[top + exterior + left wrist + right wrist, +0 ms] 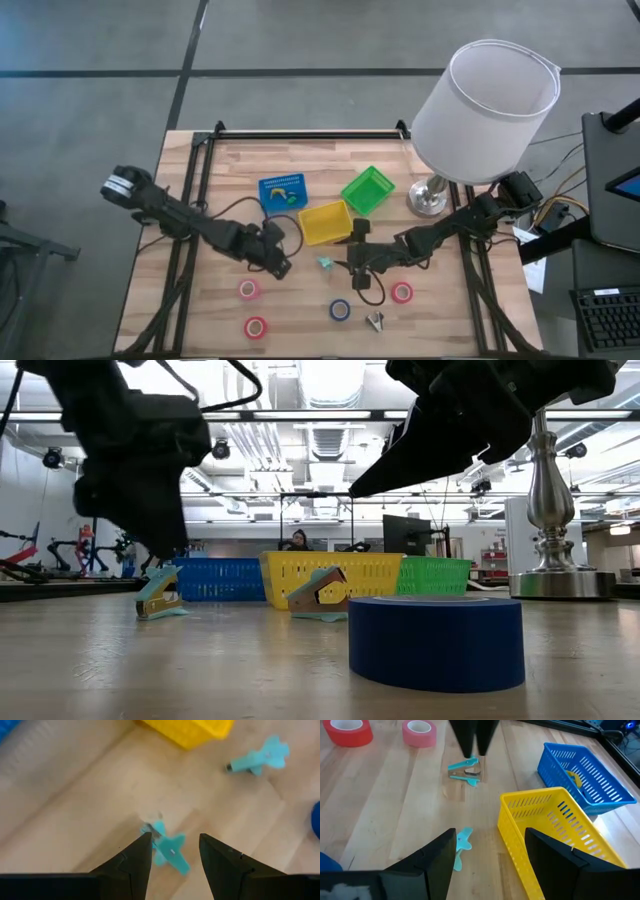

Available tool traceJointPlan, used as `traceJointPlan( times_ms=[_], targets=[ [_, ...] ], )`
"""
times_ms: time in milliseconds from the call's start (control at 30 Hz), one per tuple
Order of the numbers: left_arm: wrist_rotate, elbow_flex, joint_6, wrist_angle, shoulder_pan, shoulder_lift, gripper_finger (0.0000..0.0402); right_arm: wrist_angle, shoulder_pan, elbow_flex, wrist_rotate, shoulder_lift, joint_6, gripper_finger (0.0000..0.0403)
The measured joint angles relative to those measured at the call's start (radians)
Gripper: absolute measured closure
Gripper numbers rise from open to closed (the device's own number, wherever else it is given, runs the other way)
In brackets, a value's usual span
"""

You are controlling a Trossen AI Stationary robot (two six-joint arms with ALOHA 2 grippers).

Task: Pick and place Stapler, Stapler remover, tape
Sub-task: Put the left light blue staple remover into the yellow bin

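Observation:
My left gripper is to pick up the teal staple remover next by its teal plastic handle (175,857), so that it can place the remover in a bin (187,730).
Two teal staple removers lie on the wooden table. One (168,851) lies just below my open left gripper (175,837), whose fingers stand over it on either side, apart from it in the low view (160,596). The other (461,846) lies ahead of my open right gripper (490,832), between the two arms (325,263). The tape rolls sit near the front: pink (248,290), red (257,327), blue (340,310) and pink-red (402,292). A yellow thing (575,779) lies in the blue bin (283,193); whether it is the stapler I cannot tell.
A yellow bin (325,222) and a green bin (368,190) stand beside the blue one behind the grippers. A lamp with a white shade (485,100) rises from its metal base (428,197) at the far right. A small grey thing (376,320) lies by the front edge.

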Motion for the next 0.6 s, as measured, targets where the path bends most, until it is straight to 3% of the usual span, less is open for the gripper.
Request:
traceJointPlan(
  times_ms=[333, 600],
  targets=[
    [-0.021, -0.004, -0.173, 0.0, -0.077, 0.044, 0.0234, 0.0, 0.0, -0.002, 0.0, 0.0, -0.006, 0.0168],
    [-0.025, -0.005, -0.182, 0.044, -0.083, 0.094, 0.0234, 0.001, 0.0, -0.003, 0.0, 0.0, -0.027, 0.0167]
  ],
)
